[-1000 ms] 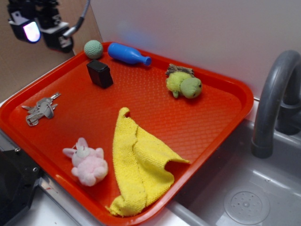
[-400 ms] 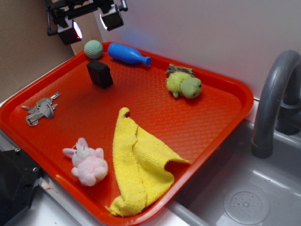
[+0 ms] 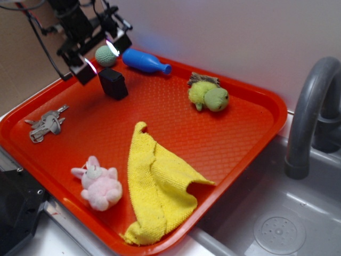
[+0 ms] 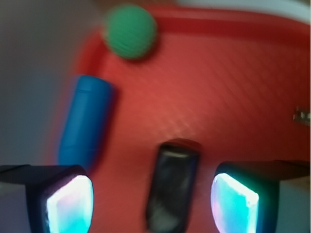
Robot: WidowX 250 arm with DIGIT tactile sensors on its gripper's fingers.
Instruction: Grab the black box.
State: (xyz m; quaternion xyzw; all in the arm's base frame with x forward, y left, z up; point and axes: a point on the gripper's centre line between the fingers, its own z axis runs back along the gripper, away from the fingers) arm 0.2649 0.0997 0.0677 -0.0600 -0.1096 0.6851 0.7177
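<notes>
My gripper's fingers are above the top of the black box [image 3: 113, 84], so closing now would miss it. My gripper lowers first, before it closes next.
The black box [image 3: 113, 84] stands on the red tray [image 3: 224, 144] near its far left corner. In the wrist view the black box [image 4: 172, 184] sits between my two glowing fingertips [image 4: 70, 204], a little nearer the right one and touching neither. My gripper [image 3: 100, 55] is open and hangs just above and behind the box, next to the green knitted ball [image 3: 105, 55]. The ball also shows in the wrist view [image 4: 130, 31].
A blue bottle [image 3: 145, 61] lies right of the ball, and shows in the wrist view [image 4: 85, 121]. A green plush [image 3: 208, 95], a yellow cloth [image 3: 160, 186], a pink plush bunny [image 3: 99, 184] and keys [image 3: 47, 124] lie on the tray. A grey faucet [image 3: 309, 112] and sink are at right.
My gripper has moved right from the far left corner and come down toward the black box, with its fingers now above it.
</notes>
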